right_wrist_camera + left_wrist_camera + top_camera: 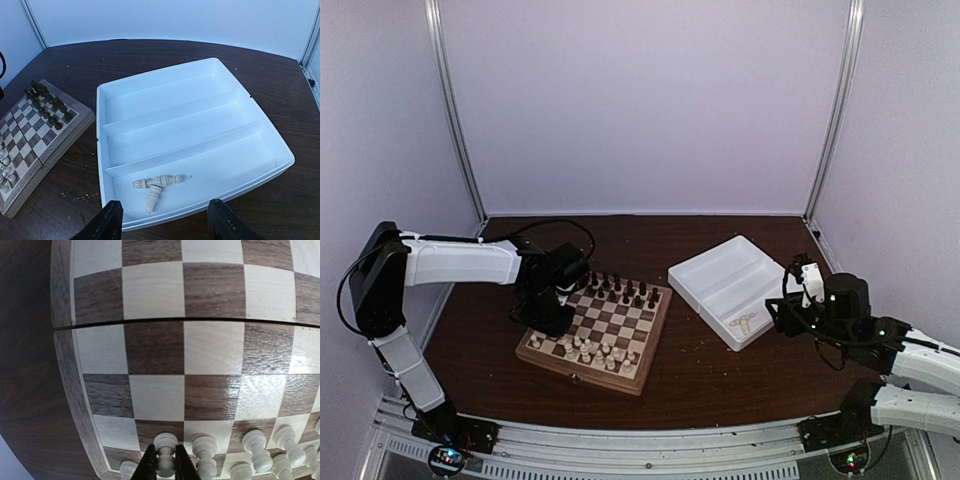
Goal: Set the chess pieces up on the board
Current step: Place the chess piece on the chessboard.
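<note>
The cream pawn's base rests upright on a flat dark square and the pawn would stay standing, so it is time for my left gripper to open now.
The board (582,366) lies left of centre, with dark pieces (620,288) along its far rows and cream chess pieces (595,350) along its near rows. My left gripper (552,318) is low over the board's near-left corner. In the left wrist view its black fingers (148,465) pinch the neck of an upright cream pawn (165,442), beside other pawns (205,447). My right gripper (165,212) hangs open over the white tray's near rim, just short of three cream pieces (160,181) lying together in the near compartment.
The white tray (720,270) with three long compartments sits right of the board on the dark brown table. Its two far compartments (170,105) hold nothing. White walls with metal posts close in the back and sides.
</note>
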